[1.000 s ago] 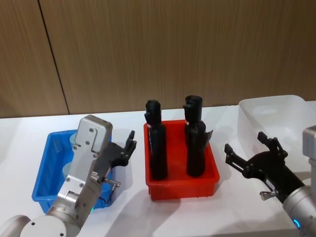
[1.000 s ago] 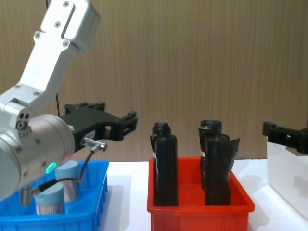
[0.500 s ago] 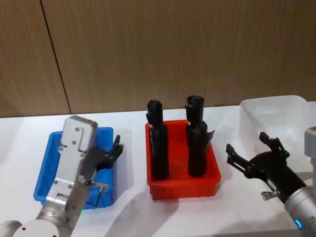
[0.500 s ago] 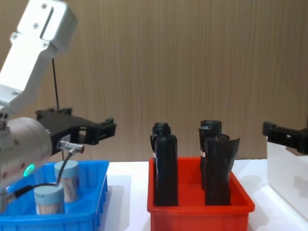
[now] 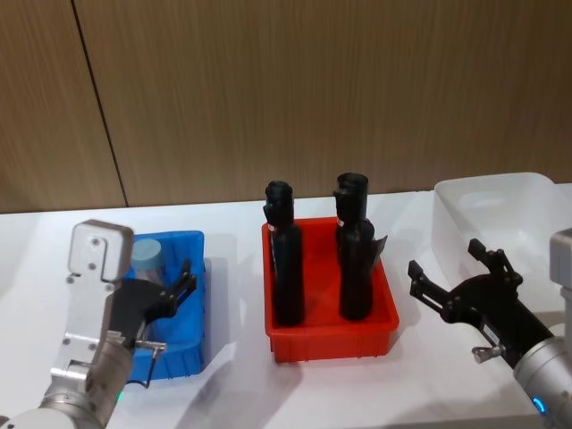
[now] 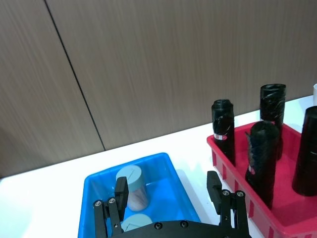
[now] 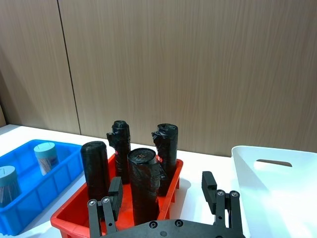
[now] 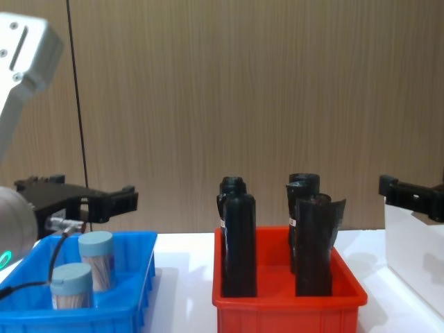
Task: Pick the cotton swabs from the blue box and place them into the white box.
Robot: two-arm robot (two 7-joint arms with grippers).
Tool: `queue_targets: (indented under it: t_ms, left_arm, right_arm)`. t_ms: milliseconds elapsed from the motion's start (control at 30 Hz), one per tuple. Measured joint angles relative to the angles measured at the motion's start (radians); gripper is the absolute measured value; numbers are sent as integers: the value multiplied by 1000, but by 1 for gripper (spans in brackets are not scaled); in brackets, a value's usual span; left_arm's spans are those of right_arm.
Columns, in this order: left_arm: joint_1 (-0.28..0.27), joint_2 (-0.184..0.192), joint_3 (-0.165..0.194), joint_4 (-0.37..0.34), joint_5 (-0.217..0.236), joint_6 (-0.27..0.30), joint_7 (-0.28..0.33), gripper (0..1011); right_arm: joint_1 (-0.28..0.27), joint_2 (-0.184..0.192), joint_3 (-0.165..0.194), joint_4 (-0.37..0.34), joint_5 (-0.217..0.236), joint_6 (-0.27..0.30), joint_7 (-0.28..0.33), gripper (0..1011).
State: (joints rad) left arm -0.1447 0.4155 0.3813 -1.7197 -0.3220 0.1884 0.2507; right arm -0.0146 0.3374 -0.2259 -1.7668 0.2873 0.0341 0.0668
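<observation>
The jar's lower body is closed in by the sides of the blue box (image 8: 142, 274), so my left gripper will grab the jar by its pale blue lid (image 8: 71, 278) next.
The blue box (image 5: 198, 322) sits at the table's left with two cotton swabs jars in it, pale blue lids up (image 8: 96, 258) (image 8: 70, 285). My left gripper (image 5: 183, 281) hangs open just above the box, its fingers (image 6: 121, 191) spread over the jars (image 6: 132, 182), touching neither. The white box (image 5: 500, 192) stands at the far right. In front of its left side my right gripper (image 5: 444, 259) is parked, open and holding nothing. From the right wrist, the blue box (image 7: 54, 178), a jar (image 7: 45, 156) and the white box (image 7: 282, 171) show.
A red bin (image 5: 331, 344) holding several tall black rolls of plastic bags (image 5: 286, 268) stands in the middle, between the two boxes. A brown panelled wall closes the back of the white table.
My left arm has swung left and back, carrying its open gripper from beside the red bin to above the blue box. The right arm has not moved.
</observation>
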Motion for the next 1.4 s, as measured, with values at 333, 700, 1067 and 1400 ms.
queue_targets:
  t_ms: [333,700,1067,1400]
  left_arm:
    - [-1,5,-29,45,-77,-7,-24,1004]
    - [-45,-9,-58,142,-138,0,-83,1004]
    - [-109,-31,-77,251,-150,24,-149,1004]
    - [-153,-46,-88,336,-151,37,-190,1004]
  right_arm:
    - [0,0,0,0,0,0,0,1003]
    - [0,0,0,0,0,0,0,1003]
    - [0,0,0,0,0,0,0,1003]
    - [0,0,0,0,0,0,0,1003]
